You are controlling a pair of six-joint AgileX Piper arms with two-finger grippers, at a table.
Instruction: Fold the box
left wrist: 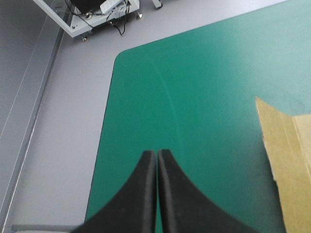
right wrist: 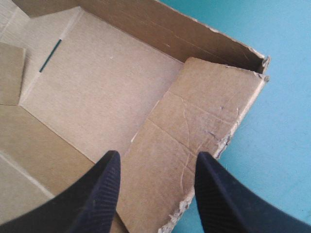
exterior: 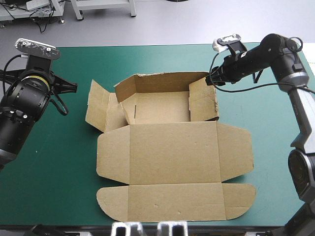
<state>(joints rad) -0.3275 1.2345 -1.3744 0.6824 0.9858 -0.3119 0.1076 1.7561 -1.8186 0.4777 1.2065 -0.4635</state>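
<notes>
The box needs to be folded, so my right gripper should next grab the raised side flap by its top edge (exterior: 215, 98) (right wrist: 228, 133).
The brown box (exterior: 172, 152) lies mid-table, its far wall and side flaps partly raised and its lid panel flat toward the near edge. My right gripper (exterior: 210, 81) hovers at the box's far right corner. In the right wrist view it (right wrist: 158, 156) is open, and the leaning right side flap (right wrist: 194, 116) shows between and ahead of its fingers, with the box floor (right wrist: 97, 82) beyond. My left gripper (exterior: 69, 87) stays left of the box over bare cover. In its own view it (left wrist: 156, 154) is shut and holds nothing, with an edge of the box (left wrist: 289, 160) off to one side.
The teal-green cover (exterior: 54, 162) shows bare on both sides of the box. A rounded table corner (left wrist: 119, 56) lies ahead of the left gripper, with grey floor beyond it. The left outer flap (exterior: 96, 105) stands tilted outward.
</notes>
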